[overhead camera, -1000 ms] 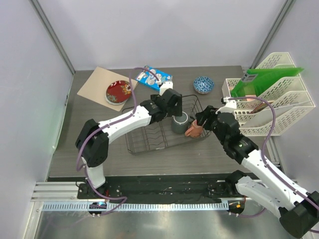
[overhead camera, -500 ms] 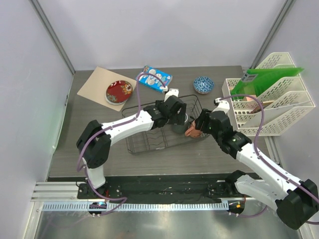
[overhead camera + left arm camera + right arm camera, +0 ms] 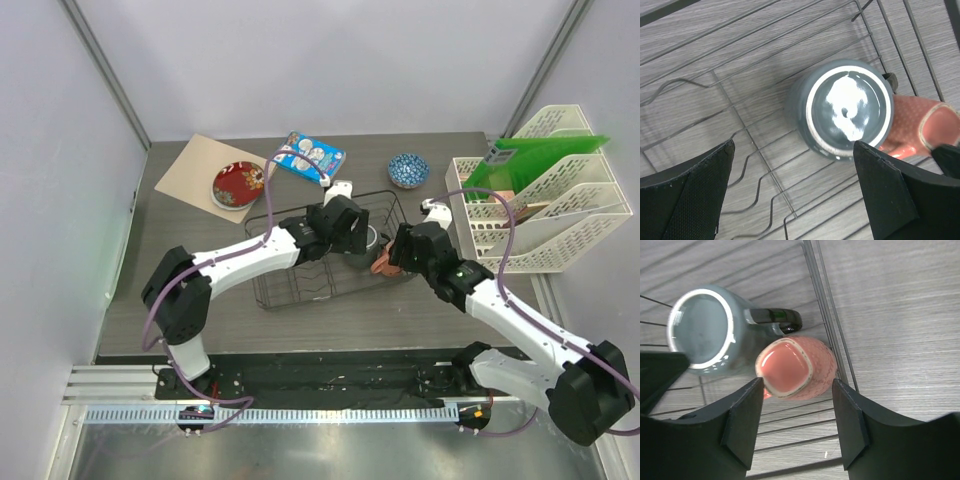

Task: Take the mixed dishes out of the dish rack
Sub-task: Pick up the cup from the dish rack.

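Observation:
I will grab the pinkish-brown mug by its base end (image 3: 385, 262) (image 3: 786, 368) with my right gripper, so the mug's rim stays free for my left gripper.
The dish rack (image 3: 300, 280) sits mid-table, a black wire basket. Inside its right end a dark grey mug (image 3: 847, 107) stands upside down, base up. A pinkish-brown mug (image 3: 800, 367) leans against it by the rack's right rim (image 3: 826, 315). My left gripper (image 3: 794, 149) hangs open just above the grey mug (image 3: 705, 330), fingers wide, holding nothing. My right gripper (image 3: 797, 384) is open, its fingertips on either side of the pink mug (image 3: 383, 263) without touching it. A red patterned plate (image 3: 238, 184) and a blue-and-white bowl (image 3: 408, 170) lie on the table outside the rack.
The plate rests on a tan board (image 3: 195, 165) at the back left. A blue packet (image 3: 310, 157) lies behind the rack. A white slotted file organiser (image 3: 545, 205) with green folders stands at the right edge, close to my right arm.
My left gripper has come down and closer over the grey mug. My right gripper has come down toward the pink mug, its jaws a touch wider.

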You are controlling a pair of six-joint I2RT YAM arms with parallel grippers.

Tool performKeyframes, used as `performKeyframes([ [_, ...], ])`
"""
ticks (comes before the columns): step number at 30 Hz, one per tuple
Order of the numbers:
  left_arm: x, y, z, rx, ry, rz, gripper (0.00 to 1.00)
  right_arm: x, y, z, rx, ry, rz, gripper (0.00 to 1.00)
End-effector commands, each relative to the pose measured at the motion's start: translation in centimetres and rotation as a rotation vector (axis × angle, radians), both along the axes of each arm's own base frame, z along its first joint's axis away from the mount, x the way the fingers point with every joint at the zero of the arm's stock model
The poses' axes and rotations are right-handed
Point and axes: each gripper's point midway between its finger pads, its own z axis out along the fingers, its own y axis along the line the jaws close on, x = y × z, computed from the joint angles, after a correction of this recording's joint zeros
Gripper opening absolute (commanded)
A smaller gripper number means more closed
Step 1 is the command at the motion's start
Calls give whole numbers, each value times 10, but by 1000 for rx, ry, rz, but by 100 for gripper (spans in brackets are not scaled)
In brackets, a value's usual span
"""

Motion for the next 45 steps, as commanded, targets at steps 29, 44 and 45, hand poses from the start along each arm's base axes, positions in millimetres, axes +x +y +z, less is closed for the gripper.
performKeyframes([
  [29,-24,13,51,-217,-45,19,100,28,15,-12,-35,-7,1,85],
  [44,-25,14,40,-206,-23,25,100,31,-3,-36,-119,22,-80,59],
  [45,-26,14,39,-203,-20,27,100,30,-4,-36,-121,21,-85,54],
])
